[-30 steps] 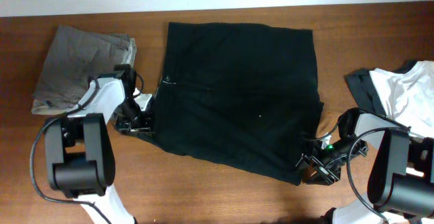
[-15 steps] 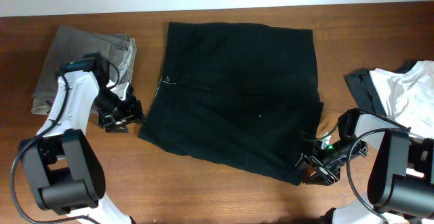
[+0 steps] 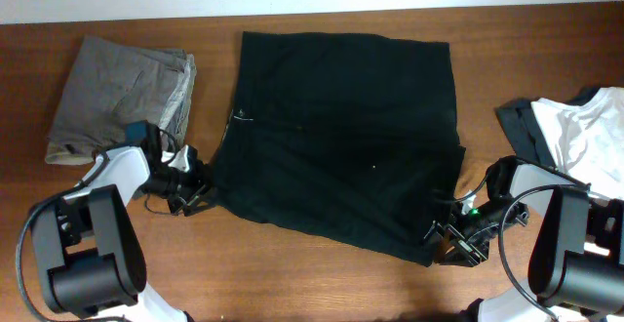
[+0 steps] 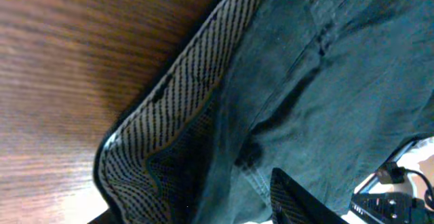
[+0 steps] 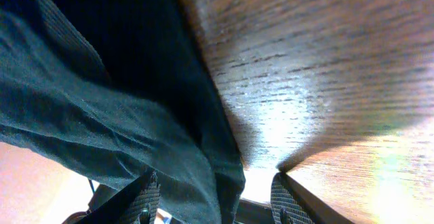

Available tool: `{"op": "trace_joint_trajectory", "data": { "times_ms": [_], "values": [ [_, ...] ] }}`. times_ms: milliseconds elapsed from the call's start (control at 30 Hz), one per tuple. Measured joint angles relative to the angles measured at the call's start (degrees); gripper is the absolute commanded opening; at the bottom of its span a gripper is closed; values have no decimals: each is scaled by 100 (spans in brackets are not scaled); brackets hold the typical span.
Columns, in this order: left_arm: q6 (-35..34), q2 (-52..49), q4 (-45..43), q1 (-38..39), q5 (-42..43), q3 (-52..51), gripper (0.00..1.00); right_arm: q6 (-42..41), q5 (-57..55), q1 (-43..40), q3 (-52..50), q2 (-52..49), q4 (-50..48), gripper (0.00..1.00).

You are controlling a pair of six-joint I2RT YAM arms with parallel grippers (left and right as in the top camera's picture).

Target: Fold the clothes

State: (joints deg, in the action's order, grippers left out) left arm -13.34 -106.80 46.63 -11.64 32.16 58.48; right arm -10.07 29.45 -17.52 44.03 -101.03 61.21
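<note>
My right gripper is to grab the black shorts' front corner next, the one opposite my left gripper's corner, to fold the shorts' front edge over.
The black shorts (image 3: pixel 341 137) lie spread flat in the middle of the table, with a small white label (image 3: pixel 241 119) at their left edge. My left gripper (image 3: pixel 191 189) is low at the shorts' lower left corner. In the left wrist view its jaws are apart, and the cloth edge (image 4: pixel 285 95) with its striped inner band lies between them (image 4: pixel 178 119). My right gripper (image 3: pixel 451 243) is at the lower right corner. Its fingers (image 5: pixel 145 198) stand wide apart with the cloth corner (image 5: pixel 203 163) between them, not pinched.
A folded grey garment (image 3: pixel 122 98) lies at the back left. A pile of white and dark clothes (image 3: pixel 580 132) lies at the right edge. Bare brown table (image 3: pixel 322 273) runs along the front.
My left gripper swung out to the left away from the shorts' edge, then came back lower to the shorts' lower left corner. The right arm and the shorts have not moved.
</note>
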Motion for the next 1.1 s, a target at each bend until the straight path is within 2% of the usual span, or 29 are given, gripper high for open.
{"op": "trace_joint_trajectory", "data": {
  "times_ms": [133,233,300,367,433,500,600,767,867,1100],
  "values": [
    [-46,31,-155,-2,-195,-31,17,-2,-7,0,0,0,0,56],
    [-68,31,-179,-2,-424,-52,1,2,-20,0,0,0,4,56],
    [-59,20,-186,-2,-433,-59,1,0,-24,0,0,11,11,56],
    [-63,20,-188,-4,-369,-63,1,20,-87,0,2,186,96,61],
    [-63,44,-195,-7,-343,-76,1,48,-109,0,11,732,376,65],
    [-63,297,-197,-7,-337,-122,1,81,-107,0,33,1126,649,66],
    [-63,813,-201,-7,-295,-127,1,9,-107,57,-37,1163,715,66],
    [-61,857,-214,107,-280,-127,1,-522,-37,544,-623,1172,162,59],
    [-61,857,-227,256,-280,-127,1,-942,26,828,-754,1174,-170,50],
    [-61,857,-234,339,-326,-127,1,-1805,-55,975,-953,1174,-638,49]
  ]
}}
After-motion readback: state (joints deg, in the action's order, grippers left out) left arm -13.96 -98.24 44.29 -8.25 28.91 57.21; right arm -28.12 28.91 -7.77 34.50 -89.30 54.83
